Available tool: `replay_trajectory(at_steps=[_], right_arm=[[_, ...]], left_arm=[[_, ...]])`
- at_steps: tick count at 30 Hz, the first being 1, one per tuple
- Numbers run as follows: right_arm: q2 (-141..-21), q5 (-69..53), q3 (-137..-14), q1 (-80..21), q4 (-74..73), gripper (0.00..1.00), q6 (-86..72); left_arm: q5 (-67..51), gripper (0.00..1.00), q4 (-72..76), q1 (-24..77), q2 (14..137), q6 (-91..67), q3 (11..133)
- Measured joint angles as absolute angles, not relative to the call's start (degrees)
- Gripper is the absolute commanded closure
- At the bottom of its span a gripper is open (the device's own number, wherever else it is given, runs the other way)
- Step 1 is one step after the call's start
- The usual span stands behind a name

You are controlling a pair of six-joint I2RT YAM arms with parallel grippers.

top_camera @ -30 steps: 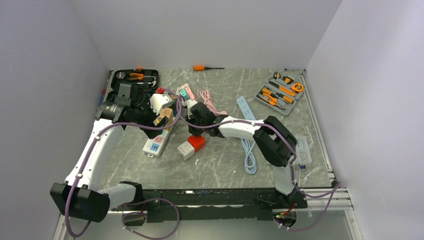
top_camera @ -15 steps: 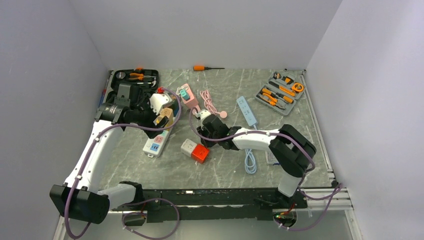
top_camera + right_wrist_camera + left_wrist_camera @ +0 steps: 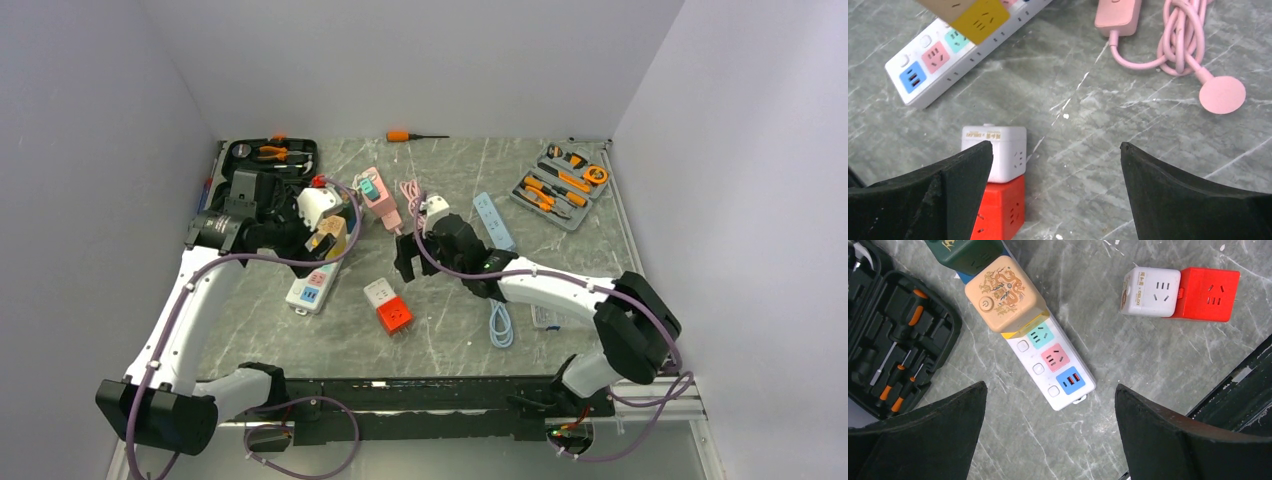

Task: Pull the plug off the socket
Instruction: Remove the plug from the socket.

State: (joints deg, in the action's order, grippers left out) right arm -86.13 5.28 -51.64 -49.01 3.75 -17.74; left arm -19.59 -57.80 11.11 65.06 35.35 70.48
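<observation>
My right gripper grabs the joined cubes by the red cube's opposite sides next, so the white cube [image 3: 377, 292] stays free to pull off.
A white power strip [image 3: 312, 285] [image 3: 1055, 362] [image 3: 943, 55] with coloured sockets lies left of centre. A beige cube plug [image 3: 328, 237] [image 3: 1005, 292] sits in it, beside a dark green one [image 3: 965, 252]. A white cube [image 3: 377, 292] [image 3: 1150, 291] [image 3: 993, 150] and a red cube [image 3: 394, 316] [image 3: 1209, 294] [image 3: 1000, 210] lie joined on the table. My left gripper [image 3: 300, 240] [image 3: 1050, 387] hangs open above the strip's near end. My right gripper [image 3: 412, 262] [image 3: 1055, 145] is open just beyond the cubes, holding nothing.
A black tool case [image 3: 265, 160] [image 3: 893, 340] lies at the back left. A pink strip with coiled cable [image 3: 378, 195] [image 3: 1178, 40] and a blue strip [image 3: 492, 220] are behind centre. A grey tool tray [image 3: 558, 185] sits back right, an orange screwdriver [image 3: 410, 135] by the wall.
My right gripper turned the joined cubes, then opened, let them go and drew back to the right. The left arm barely moved.
</observation>
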Motion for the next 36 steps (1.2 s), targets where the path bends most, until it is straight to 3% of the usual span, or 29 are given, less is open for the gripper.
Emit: replay_trajectory(at_steps=[4, 12, 26, 36], right_arm=[[-84.1, 6.2, -50.3, -51.5, 3.5, 0.0, -16.2], [-84.3, 14.4, -50.7, -66.7, -3.2, 0.0, -14.6], [-94.3, 20.6, -50.8, -70.1, -2.9, 0.01, -17.1], [-98.6, 20.6, -50.5, -70.1, 4.1, 0.2, -16.7]], left_arm=[[-19.6, 0.01, -57.3, 11.1, 64.2, 35.3, 70.5], [-19.6, 0.01, -56.7, 11.1, 64.4, 35.2, 70.5], [-19.1, 0.01, -56.8, 11.1, 65.1, 34.9, 70.5], [-18.5, 0.01, -56.2, 11.1, 64.4, 34.9, 70.5]])
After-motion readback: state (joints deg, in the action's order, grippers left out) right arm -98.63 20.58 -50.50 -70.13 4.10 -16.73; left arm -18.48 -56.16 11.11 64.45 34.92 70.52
